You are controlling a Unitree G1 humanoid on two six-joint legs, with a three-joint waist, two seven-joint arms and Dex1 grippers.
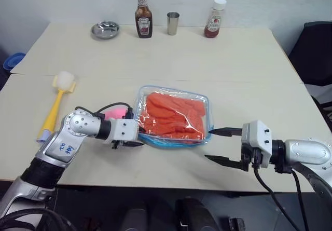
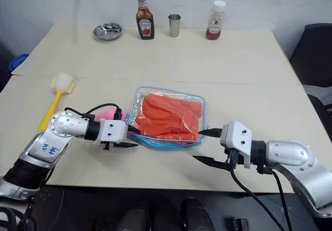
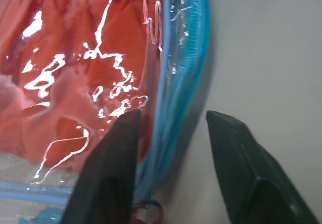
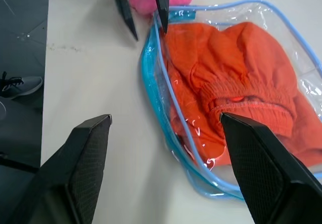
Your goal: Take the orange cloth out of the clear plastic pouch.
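The clear top (image 1: pixel 175 116) lies flat over the orange cloth, so I need to pinch the pouch with my left gripper next by its raised blue zipper edge (image 1: pixel 149 139).
The clear plastic pouch (image 1: pixel 206 105) with light blue trim lies flat at the table's middle front, and the orange cloth (image 1: pixel 171 116) is folded inside it. My left gripper (image 1: pixel 139 138) is at the pouch's near left corner. Its black fingers (image 3: pixel 115 153) stand apart on either side of the blue edge (image 3: pixel 176 108), one over the plastic and one over the bare table. My right gripper (image 1: pixel 219 146) is open wide just off the pouch's near right corner, holding nothing. The upper fingertip points at the pouch's rim.
A pink fuzzy ball (image 1: pixel 116 111) lies behind my left wrist, against the pouch. A yellow brush (image 1: pixel 56 106) lies at the left. Along the far edge stand a metal bowl (image 1: pixel 105 29), a ketchup bottle (image 1: pixel 143 19), a metal cup (image 1: pixel 173 23) and a second sauce bottle (image 1: pixel 215 18).
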